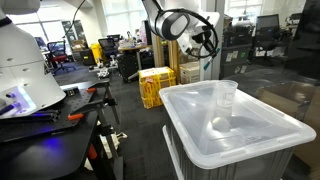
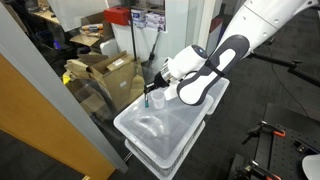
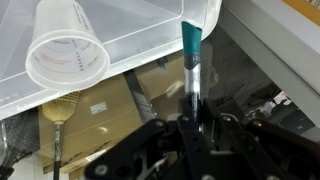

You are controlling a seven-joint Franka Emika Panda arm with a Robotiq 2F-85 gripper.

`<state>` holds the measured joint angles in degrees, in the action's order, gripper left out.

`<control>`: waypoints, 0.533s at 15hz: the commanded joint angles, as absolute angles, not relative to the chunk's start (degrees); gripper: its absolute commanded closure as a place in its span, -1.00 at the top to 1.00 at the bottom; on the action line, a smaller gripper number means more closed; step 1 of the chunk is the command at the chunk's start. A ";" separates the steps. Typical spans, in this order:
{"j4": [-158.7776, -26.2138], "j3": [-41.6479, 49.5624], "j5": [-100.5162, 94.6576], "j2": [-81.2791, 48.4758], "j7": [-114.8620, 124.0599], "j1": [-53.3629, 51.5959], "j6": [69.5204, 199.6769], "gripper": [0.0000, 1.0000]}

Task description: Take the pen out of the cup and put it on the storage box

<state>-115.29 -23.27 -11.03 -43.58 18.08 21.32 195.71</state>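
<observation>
The pen's body shows outside the storage box's rim, so it is too early to release. First, my gripper moves the pen over the box's lid before letting go.
My gripper is shut on the pen, a thin dark pen with a teal end that sticks out past the fingertips. The clear plastic cup stands upright on the recessed lid of the whitish storage box and looks empty. In the wrist view the pen is to the side of the cup, at the box's rim. In an exterior view the gripper hangs above the far end of the box, behind the cup. In an exterior view the gripper holds the pen over the box's far end.
A yellow crate stands on the floor beyond the box. Cardboard boxes and a glass partition lie close beside the box. A desk with tools is on the opposite side.
</observation>
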 commanded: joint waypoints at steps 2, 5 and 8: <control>-113.69 -32.58 -16.78 -48.01 17.28 31.61 190.34 -0.91; -111.95 -36.33 -18.63 -51.44 16.57 35.70 185.95 -0.91; -110.62 -38.90 -10.68 -53.51 7.67 36.85 181.79 -0.91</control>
<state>-113.11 -35.65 -14.88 -50.84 13.93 35.06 186.03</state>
